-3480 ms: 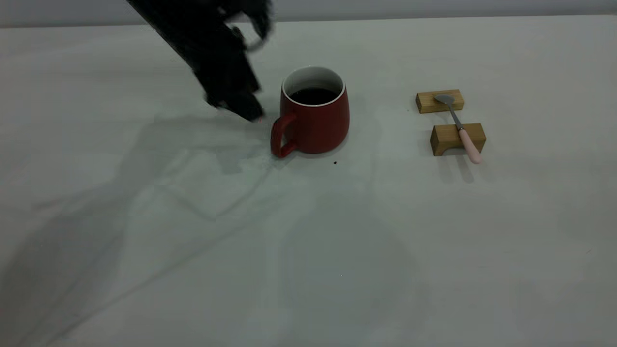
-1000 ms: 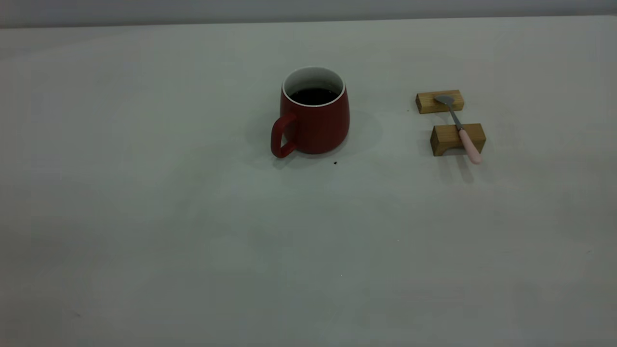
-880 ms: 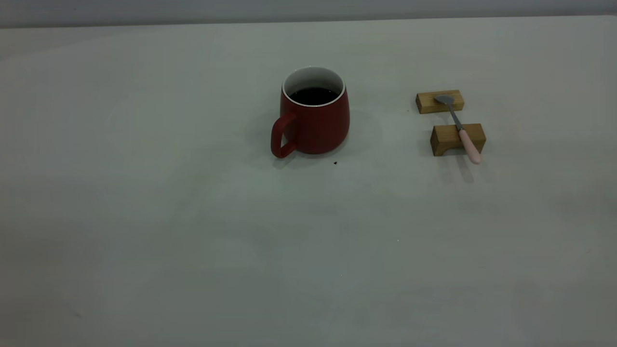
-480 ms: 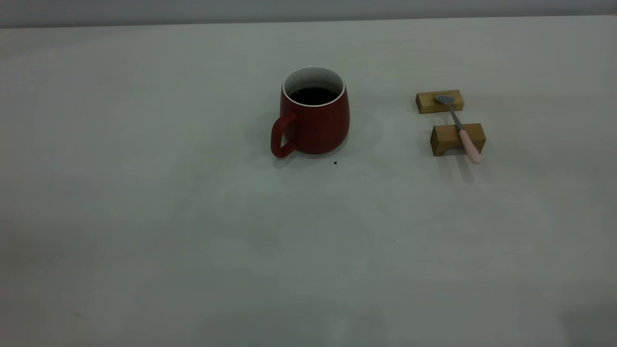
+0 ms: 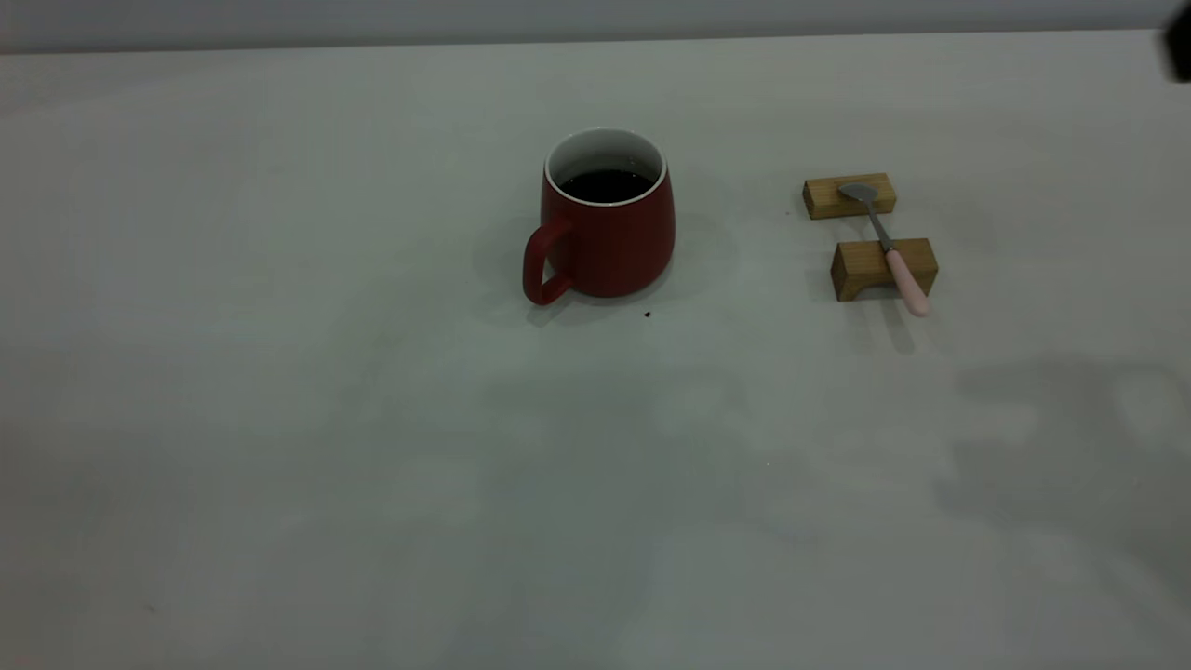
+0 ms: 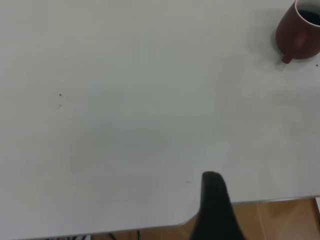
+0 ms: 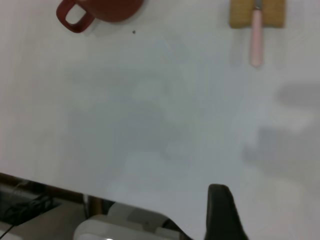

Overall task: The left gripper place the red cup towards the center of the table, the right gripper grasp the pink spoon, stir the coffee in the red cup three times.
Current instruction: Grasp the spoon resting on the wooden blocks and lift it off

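I need to stir the coffee in the red cup [image 5: 605, 233], so my right gripper should next grab the pink spoon by its pink handle [image 5: 906, 284] and then stir.
The red cup [image 5: 605, 233] stands upright near the middle of the table [image 5: 372, 419], handle toward the front left, with dark coffee [image 5: 605, 184] inside. The pink spoon [image 5: 886, 249] lies across two wooden blocks to the cup's right. My left gripper [image 6: 215, 210] hangs near the table's edge, far from the red cup [image 6: 299, 31], and is out of the exterior view. My right gripper [image 7: 222, 212] is also high and far back from the pink spoon [image 7: 256, 37] and the red cup [image 7: 97, 10]. A dark bit of the right arm [image 5: 1180, 42] shows at the exterior view's top right corner.
The two wooden blocks [image 5: 849, 195] [image 5: 882, 268] hold the spoon off the table. A tiny dark speck [image 5: 647, 314] lies just in front of the cup. The table's edge [image 6: 260, 201] borders a wooden floor. White equipment [image 7: 115, 227] sits below the edge in the right wrist view.
The left arm, beside the cup 3.5 s ago, has left the exterior view. A dark part of the right arm now enters at top right, its shadow spreading over the table's right front. Cup and spoon unmoved.
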Available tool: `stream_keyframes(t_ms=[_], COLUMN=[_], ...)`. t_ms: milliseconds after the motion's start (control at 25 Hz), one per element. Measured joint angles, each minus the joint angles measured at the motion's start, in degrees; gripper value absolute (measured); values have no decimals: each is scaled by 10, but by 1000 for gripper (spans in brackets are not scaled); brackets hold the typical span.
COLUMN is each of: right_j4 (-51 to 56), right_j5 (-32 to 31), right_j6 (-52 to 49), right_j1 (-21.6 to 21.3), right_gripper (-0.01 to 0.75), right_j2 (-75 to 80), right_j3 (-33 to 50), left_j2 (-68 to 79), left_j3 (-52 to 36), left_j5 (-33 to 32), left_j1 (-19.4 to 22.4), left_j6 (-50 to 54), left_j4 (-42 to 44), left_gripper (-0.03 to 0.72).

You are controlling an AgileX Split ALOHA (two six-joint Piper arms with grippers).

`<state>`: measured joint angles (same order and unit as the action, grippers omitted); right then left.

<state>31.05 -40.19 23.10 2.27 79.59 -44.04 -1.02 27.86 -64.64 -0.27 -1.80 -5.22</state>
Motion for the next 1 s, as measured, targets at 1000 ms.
stream_keyframes(t_ms=[1000], right_j4=[-117], right_j5=[-3], right_j6=[-128], right_j1=[75], right_gripper=[512], right_j2=[488], right_j3=[-326], left_j2=[0], left_j3=[0], left_j5=[-1], left_j1=[0], left_j6=[0], left_j4=[0], left_gripper=[586])
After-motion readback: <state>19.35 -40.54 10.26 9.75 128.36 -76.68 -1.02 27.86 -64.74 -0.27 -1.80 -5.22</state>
